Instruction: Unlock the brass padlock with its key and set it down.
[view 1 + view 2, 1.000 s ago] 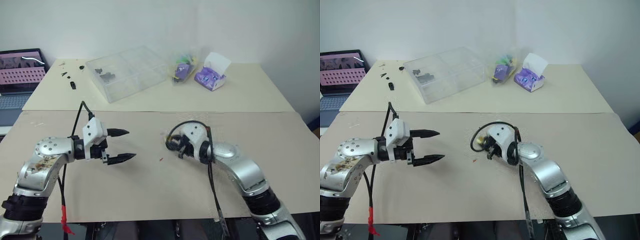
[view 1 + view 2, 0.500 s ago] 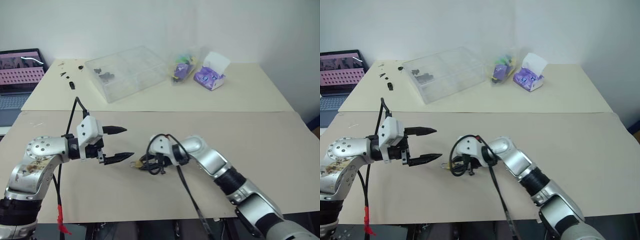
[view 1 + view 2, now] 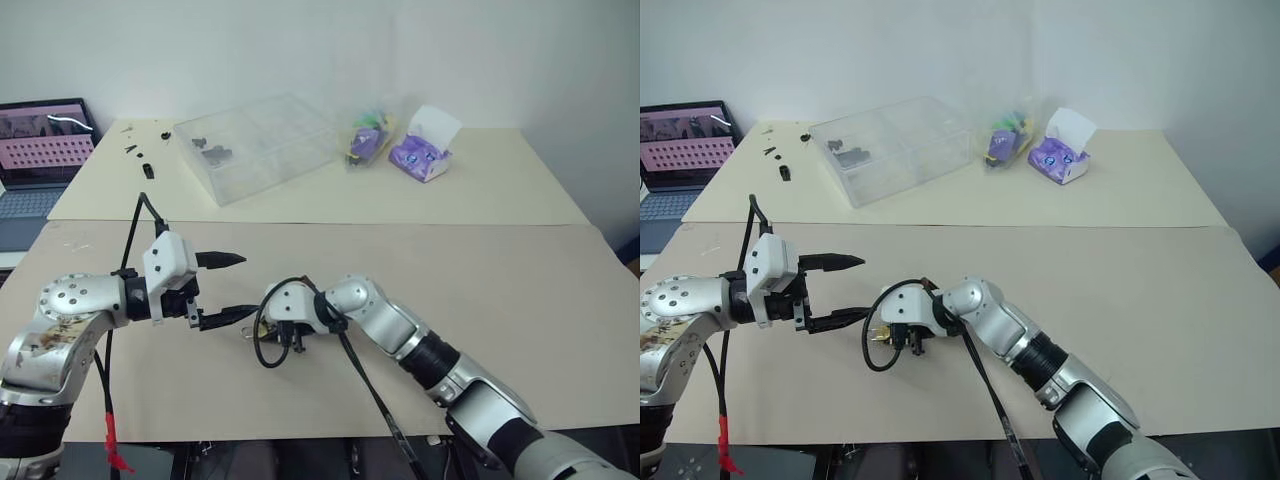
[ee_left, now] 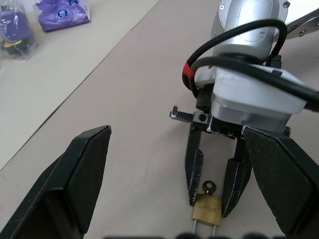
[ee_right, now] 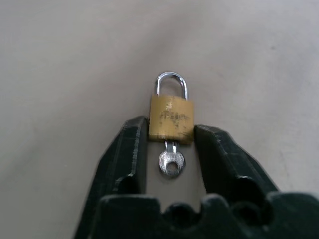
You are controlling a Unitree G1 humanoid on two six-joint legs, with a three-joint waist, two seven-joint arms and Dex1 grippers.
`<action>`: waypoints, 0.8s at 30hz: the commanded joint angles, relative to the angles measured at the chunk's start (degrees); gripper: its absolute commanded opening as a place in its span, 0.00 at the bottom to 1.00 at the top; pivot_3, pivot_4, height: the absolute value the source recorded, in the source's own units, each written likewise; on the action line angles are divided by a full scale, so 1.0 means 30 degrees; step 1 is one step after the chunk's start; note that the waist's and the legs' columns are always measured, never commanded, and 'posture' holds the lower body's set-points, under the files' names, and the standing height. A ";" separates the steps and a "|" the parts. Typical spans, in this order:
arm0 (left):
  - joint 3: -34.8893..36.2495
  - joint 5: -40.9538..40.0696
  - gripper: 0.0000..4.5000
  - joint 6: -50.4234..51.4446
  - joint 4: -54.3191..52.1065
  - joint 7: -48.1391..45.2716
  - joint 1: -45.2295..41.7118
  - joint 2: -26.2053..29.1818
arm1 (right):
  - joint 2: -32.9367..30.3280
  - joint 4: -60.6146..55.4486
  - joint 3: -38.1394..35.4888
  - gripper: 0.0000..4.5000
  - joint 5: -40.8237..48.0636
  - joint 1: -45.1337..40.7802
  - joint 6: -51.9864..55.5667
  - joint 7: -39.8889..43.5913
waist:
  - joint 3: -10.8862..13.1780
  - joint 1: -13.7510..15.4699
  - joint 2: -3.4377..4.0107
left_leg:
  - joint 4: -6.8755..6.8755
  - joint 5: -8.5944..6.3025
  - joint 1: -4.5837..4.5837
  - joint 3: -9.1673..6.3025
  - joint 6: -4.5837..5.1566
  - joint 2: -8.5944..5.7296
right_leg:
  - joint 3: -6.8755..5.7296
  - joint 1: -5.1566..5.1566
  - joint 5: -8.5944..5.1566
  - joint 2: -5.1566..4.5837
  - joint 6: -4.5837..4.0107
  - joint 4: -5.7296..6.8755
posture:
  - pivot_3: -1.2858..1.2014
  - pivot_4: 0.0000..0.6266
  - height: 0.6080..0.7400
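My left gripper grabs the brass padlock's body [image 4: 207,209] next, which leaves its key free for unlocking.
The brass padlock [image 5: 171,118] is held above the beige table, its silver shackle [image 5: 171,82] seated in the body. The key [image 5: 171,163] sticks out of its underside. My right gripper [image 5: 171,130] reaches low across the table. Its jaws are closed on the padlock body, one black fingertip [image 5: 133,137] at each side. From the left wrist the padlock [image 4: 207,209] sits between the right gripper's tips, with the key [image 4: 208,188] behind it. My left gripper [image 3: 246,287] hovers open right beside it, holding nothing.
A black cable loop [image 3: 262,350] hangs off the right wrist by the padlock. On the rear table stand a clear plastic box [image 3: 255,145], a bag of small items [image 3: 365,140] and a purple tissue pack [image 3: 425,150]. A laptop [image 3: 40,150] is at far left.
My right arm swung leftward and down across the table with the padlock, ending at the left gripper's fingertips, and its jaws stayed closed on it. The left gripper stayed open and nearly still.
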 commanded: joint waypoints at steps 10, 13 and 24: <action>0.0027 0.0135 1.00 -0.0525 0.0213 -0.0308 -0.0765 0.0211 | -0.0394 -0.3673 -0.3851 0.88 0.4228 0.0973 0.4401 0.1723 | 0.0001 -0.0028 0.0000 | -0.0001 -0.0001 -0.0016 -0.0009 0.0000 0.0001 | -0.0002 -0.0008 -0.0026 0.0001 -0.0007 0.0013 | 0.52 0.24 1.00; 0.0003 0.0115 1.00 -0.0592 0.0328 -0.0375 -0.0841 0.0183 | -0.1294 -0.4707 -0.4962 0.88 0.5437 0.1474 0.5420 0.2114 | 0.0001 -0.0025 -0.0001 | -0.0001 -0.0001 -0.0013 -0.0016 0.0000 0.0002 | -0.0008 -0.0004 -0.0029 0.0003 -0.0003 0.0014 | 0.52 0.24 1.00; -0.0549 0.1813 1.00 -0.4624 0.2262 -0.3140 0.3019 0.0533 | -0.6360 -0.8065 -1.0970 0.88 0.8748 0.7053 0.7432 0.1368 | 0.0004 0.0082 -0.0007 | -0.0041 -0.0008 -0.0023 -0.0001 -0.0007 -0.0013 | -0.0012 -0.0020 -0.0103 -0.0025 -0.0012 -0.0016 | 0.52 0.24 1.00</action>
